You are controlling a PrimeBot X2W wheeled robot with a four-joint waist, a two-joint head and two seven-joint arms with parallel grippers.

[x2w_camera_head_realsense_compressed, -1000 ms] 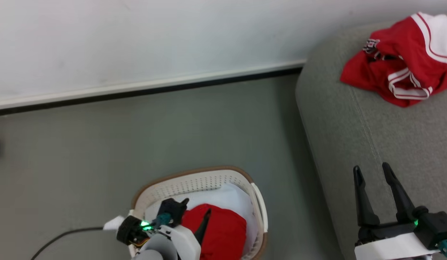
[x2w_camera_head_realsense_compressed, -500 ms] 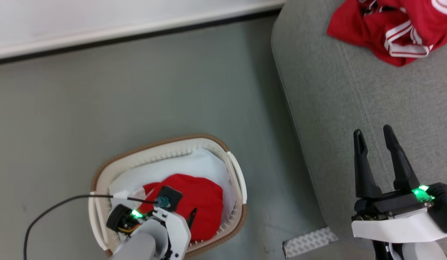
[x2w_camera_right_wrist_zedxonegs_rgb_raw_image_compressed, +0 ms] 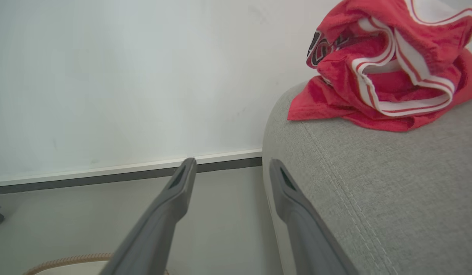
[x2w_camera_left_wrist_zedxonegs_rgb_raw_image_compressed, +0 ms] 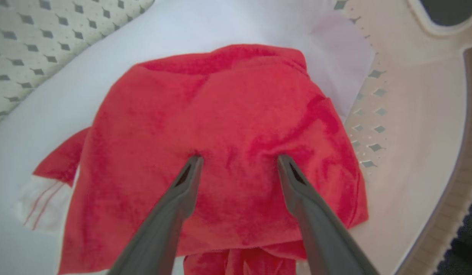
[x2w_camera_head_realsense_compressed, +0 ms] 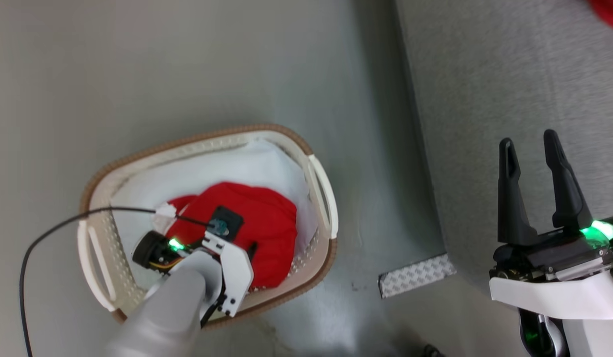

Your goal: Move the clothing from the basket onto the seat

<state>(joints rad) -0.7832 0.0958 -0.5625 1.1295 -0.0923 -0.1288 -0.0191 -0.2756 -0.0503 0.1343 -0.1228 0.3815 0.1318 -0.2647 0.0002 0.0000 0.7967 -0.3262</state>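
I should next pick up the red jersey by that bunched fold (x2w_camera_head_realsense_compressed: 246,239) with my left gripper, because the rest lies slack in the basket (x2w_camera_head_realsense_compressed: 202,140). Then the jersey can go onto the seat.
The cream basket (x2w_camera_head_realsense_compressed: 202,140) with its brown rim stands on the floor and holds a red jersey (x2w_camera_head_realsense_compressed: 269,220) on white cloth. My left gripper (x2w_camera_left_wrist_zedxonegs_rgb_raw_image_compressed: 237,158) reaches down into it, open, with both fingertips (x2w_camera_left_wrist_zedxonegs_rgb_raw_image_compressed: 192,164) pressed into the red fabric (x2w_camera_left_wrist_zedxonegs_rgb_raw_image_compressed: 228,114); a fold bulges between them. A white striped sleeve (x2w_camera_left_wrist_zedxonegs_rgb_raw_image_compressed: 41,198) pokes out at the left. My right gripper (x2w_camera_head_realsense_compressed: 529,144) is open with nothing in it, at the near edge of the grey seat (x2w_camera_head_realsense_compressed: 484,74). Another red jersey (x2w_camera_right_wrist_zedxonegs_rgb_raw_image_compressed: 384,72) with white trim lies crumpled on the seat (x2w_camera_right_wrist_zedxonegs_rgb_raw_image_compressed: 392,191).
White cloth (x2w_camera_head_realsense_compressed: 227,168) lines the basket under the jersey. A black cable (x2w_camera_head_realsense_compressed: 48,233) runs from my left wrist across the basket rim to the floor. A patterned strip (x2w_camera_head_realsense_compressed: 415,275) lies on the grey floor by the seat's base. The white wall's baseboard (x2w_camera_right_wrist_zedxonegs_rgb_raw_image_compressed: 106,173) runs behind.
The head camera has tilted down, so the basket sits higher in view and the seat's jersey has slid almost out. My left gripper has sunk lower onto the red jersey.
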